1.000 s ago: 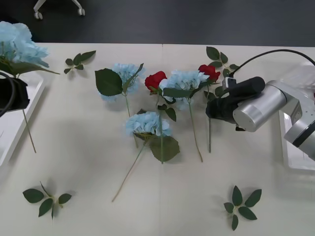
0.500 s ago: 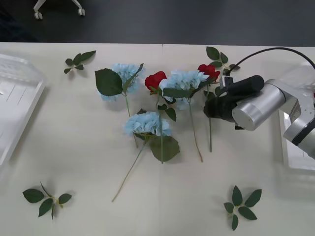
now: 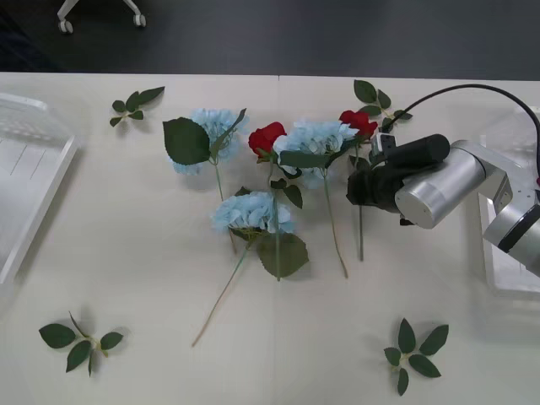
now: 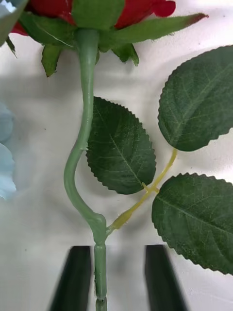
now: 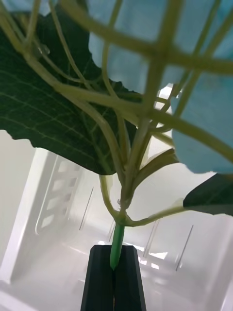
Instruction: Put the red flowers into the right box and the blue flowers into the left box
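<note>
The red flower's thin petals spread wide at its head. My right gripper should next grab the flower by its bare stem just below the leaf fork (image 4: 100, 269).
My right gripper (image 3: 358, 191) is low over the table, open, its black fingers (image 4: 75, 279) on either side of the green stem (image 4: 100, 269) of a red flower (image 3: 359, 122) without touching it. A second red flower (image 3: 267, 137) lies further left among three blue flowers (image 3: 316, 137) (image 3: 215, 126) (image 3: 253, 211). In the left wrist view my left gripper (image 5: 115, 274) is shut on the stem of another blue flower (image 5: 204, 121), which hangs over the inside of the left box (image 5: 58, 204). The left box (image 3: 29, 181) sits at the table's left edge, the right box (image 3: 506, 266) at its right edge.
Loose green leaf sprigs lie at the back left (image 3: 135, 105), front left (image 3: 78, 342), front right (image 3: 413, 350) and behind the right-hand rose (image 3: 375, 97). The flowers' long stems (image 3: 224, 291) run toward the table's front edge.
The left arm and its blue flower have gone out of the front view, uncovering the left box. The right gripper has crept a little to the left, across the rose's stem.
</note>
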Robot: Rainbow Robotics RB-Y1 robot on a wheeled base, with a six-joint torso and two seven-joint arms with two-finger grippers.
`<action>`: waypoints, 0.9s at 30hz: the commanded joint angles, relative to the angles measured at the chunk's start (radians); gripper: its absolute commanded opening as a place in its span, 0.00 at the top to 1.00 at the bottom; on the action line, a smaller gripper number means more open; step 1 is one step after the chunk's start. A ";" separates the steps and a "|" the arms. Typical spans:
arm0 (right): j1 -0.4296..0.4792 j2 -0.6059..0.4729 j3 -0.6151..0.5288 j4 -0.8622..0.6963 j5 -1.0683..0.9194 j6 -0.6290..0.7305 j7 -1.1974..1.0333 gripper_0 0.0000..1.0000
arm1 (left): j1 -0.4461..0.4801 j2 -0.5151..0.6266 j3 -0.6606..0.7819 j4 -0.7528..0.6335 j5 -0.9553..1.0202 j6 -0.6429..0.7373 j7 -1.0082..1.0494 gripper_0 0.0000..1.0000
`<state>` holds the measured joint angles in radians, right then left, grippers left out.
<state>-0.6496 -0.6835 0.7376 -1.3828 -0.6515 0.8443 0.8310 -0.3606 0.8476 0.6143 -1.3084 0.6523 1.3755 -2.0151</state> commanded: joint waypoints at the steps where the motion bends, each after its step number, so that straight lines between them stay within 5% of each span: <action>1: -0.042 -0.005 -0.003 -0.001 -0.014 -0.001 0.080 1.00 | -0.018 0.036 -0.068 -0.002 -0.020 -0.064 -0.037 1.00; 6: -0.041 -0.005 -0.004 -0.001 -0.014 -0.001 0.086 1.00 | -0.018 0.036 -0.084 -0.003 -0.025 -0.073 -0.028 0.99; 10: -0.044 -0.011 -0.004 -0.001 -0.014 -0.001 0.089 1.00 | -0.018 0.036 -0.084 -0.002 -0.011 -0.073 -0.027 0.26; 12: -0.050 -0.021 -0.006 -0.002 -0.022 -0.001 0.091 1.00 | -0.018 0.036 -0.088 -0.003 0.001 -0.073 -0.025 0.02; 17: -0.050 -0.050 -0.044 -0.035 -0.051 0.039 0.105 1.00 | -0.018 0.036 -0.094 -0.005 0.063 -0.059 -0.022 0.00; 27: -0.051 -0.094 -0.279 -0.217 -0.125 0.389 0.145 1.00 | -0.017 0.001 -0.099 -0.157 0.263 0.152 0.099 0.00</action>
<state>-0.6745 -0.7468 0.5139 -1.5368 -0.7598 1.1810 0.8999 -0.3610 0.8460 0.5036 -1.3747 0.8820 1.4859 -2.0144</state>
